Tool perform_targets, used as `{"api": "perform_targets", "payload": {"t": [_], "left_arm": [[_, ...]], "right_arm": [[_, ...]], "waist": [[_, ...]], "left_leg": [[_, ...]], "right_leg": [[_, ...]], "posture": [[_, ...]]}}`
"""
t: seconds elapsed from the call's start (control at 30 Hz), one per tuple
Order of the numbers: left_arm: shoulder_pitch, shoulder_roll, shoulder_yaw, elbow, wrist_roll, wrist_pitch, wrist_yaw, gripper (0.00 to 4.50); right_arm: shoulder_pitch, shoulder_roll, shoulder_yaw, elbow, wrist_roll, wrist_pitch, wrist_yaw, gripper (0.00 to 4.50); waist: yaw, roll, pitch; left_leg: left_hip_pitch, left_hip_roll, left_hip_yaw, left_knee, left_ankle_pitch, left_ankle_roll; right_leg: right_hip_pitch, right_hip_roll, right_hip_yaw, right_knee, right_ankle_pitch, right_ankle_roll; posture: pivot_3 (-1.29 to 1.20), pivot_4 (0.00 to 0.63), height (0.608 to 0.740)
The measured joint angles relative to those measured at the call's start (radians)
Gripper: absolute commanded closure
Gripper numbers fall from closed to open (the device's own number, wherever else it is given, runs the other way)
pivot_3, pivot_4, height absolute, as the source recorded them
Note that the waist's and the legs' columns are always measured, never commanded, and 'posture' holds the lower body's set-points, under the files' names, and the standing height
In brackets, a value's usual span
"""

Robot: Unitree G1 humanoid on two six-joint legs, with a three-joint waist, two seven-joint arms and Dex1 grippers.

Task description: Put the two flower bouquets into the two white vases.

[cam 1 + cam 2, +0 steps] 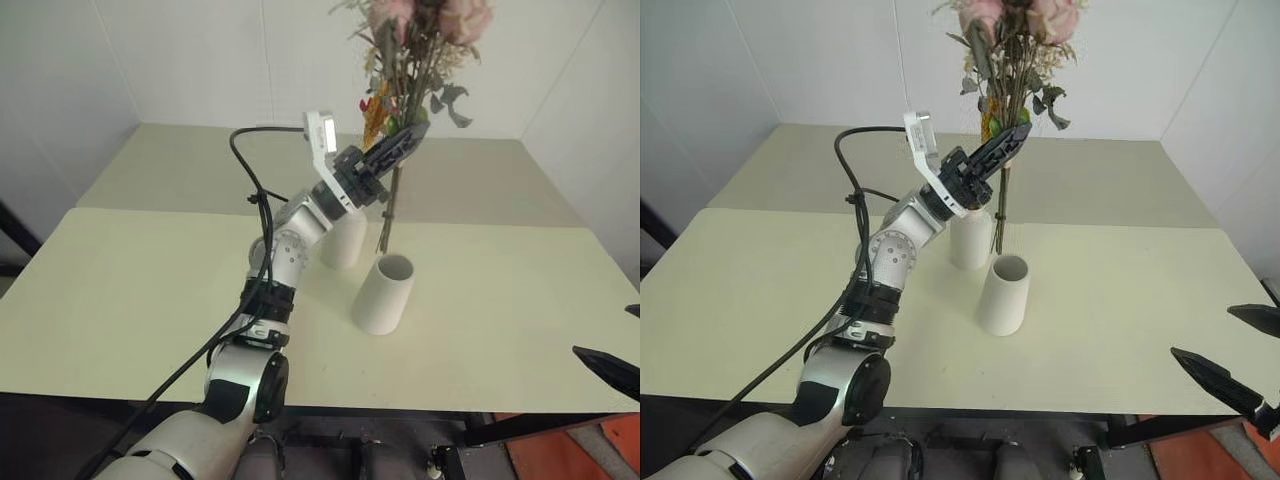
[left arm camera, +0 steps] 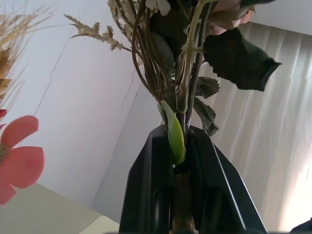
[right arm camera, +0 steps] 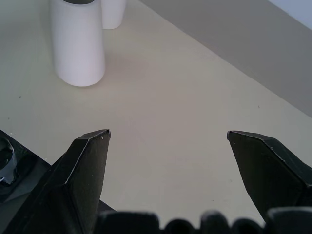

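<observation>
The rose bouquet's stem ends hang above the wide white vase's opening (image 1: pixel 395 267), so it's too early to let go. My left gripper should keep holding the bouquet and lower it about 7 cm first, until they are in the vase.
My left gripper (image 1: pixel 412 137) is shut on the stems of the rose bouquet (image 1: pixel 430 30), holding it upright in the air. In the left wrist view the black fingers (image 2: pixel 146 185) squeeze the stems and a green leaf. The stem ends hang just above and behind the mouth of the wide white vase (image 1: pixel 383 295). The other white vase (image 1: pixel 345 242) stands right behind it, partly hidden by my arm. A yellow-orange bunch (image 1: pixel 375 110) with a red-pink flower (image 2: pixel 17 156) rises behind the gripper. My right gripper (image 3: pixel 168 141) is open over the table's front right.
The vases stand mid-table on a pale table (image 1: pixel 130 300), with bare tabletop to their left and right. White walls close the far side. A black cable (image 1: pixel 245 165) loops from my left arm.
</observation>
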Motion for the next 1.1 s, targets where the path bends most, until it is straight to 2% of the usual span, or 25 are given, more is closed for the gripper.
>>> {"api": "perform_targets", "payload": {"t": [0.47, 0.8, 1.1], "left_arm": [[0.047, 0.003, -0.09, -0.062, -0.008, 0.026, 0.001, 4.34], [0.061, 0.003, -0.14, 0.005, 0.041, -0.112, -0.008, 4.34], [0.082, 0.004, -0.212, -0.003, 0.054, -0.147, -0.036, 4.34]], "right_arm": [[0.016, 0.0, 0.001, 0.0, 0.001, -0.001, -0.013, 0.0], [0.016, 0.0, 0.001, 0.0, 0.017, -0.001, -0.019, 0.0], [0.019, -0.007, -0.004, 0.0, 0.019, -0.001, -0.02, 0.0]], "waist": [[-0.001, 0.0, 0.0], [0.0, 0.0, 0.0], [0.0, 0.0, 0.0]], "left_leg": [[0.0, 0.0, 0.0, 0.0, 0.0, 0.0], [0.0, 0.0, 0.0, 0.0, 0.0, 0.0], [0.0, 0.0, 0.0, 0.0, 0.0, 0.0]], "right_leg": [[0.0, 0.0, 0.0, 0.0, 0.0, 0.0], [0.0, 0.0, 0.0, 0.0, 0.0, 0.0], [0.0, 0.0, 0.0, 0.0, -0.001, 0.0]], "posture": [[0.0, 0.15, 0.74], [0.0, 0.15, 0.74], [0.0, 0.15, 0.74]]}}
